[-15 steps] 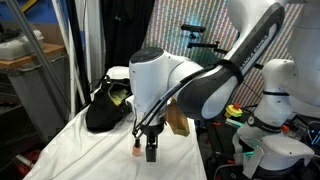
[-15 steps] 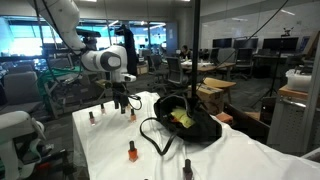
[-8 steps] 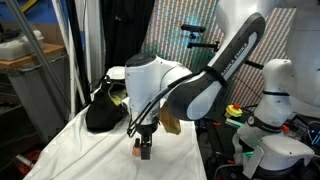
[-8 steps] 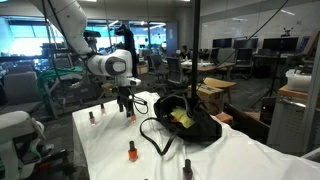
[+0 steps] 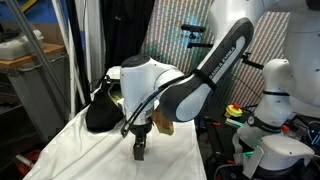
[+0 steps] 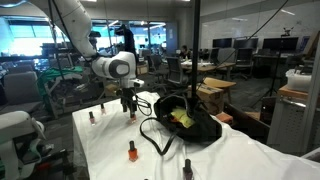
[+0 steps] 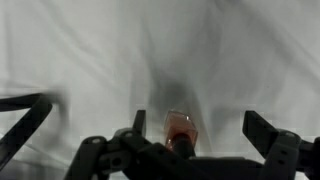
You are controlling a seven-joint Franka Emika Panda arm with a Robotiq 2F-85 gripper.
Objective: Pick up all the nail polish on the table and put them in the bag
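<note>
My fingers are above the nail polish bottle's body, though it stands in the gap between them. My gripper should go down first, then close on the bottle's body.
My gripper is open and low over the white-clothed table, with one nail polish bottle standing between its fingers, closer to the left finger. In one exterior view the gripper largely hides that bottle. Other nail polish bottles stand near the table's far corner and toward the near edge. The black bag lies slumped on the table, its yellowish inside showing.
The bag's thin strap loops over the cloth near the middle. A brown box sits behind the arm by the table's edge. A second white robot stands beside the table.
The gripper has shifted sideways and come down around the bottle. Its jaws stay open. The bottles and bag have not moved.
</note>
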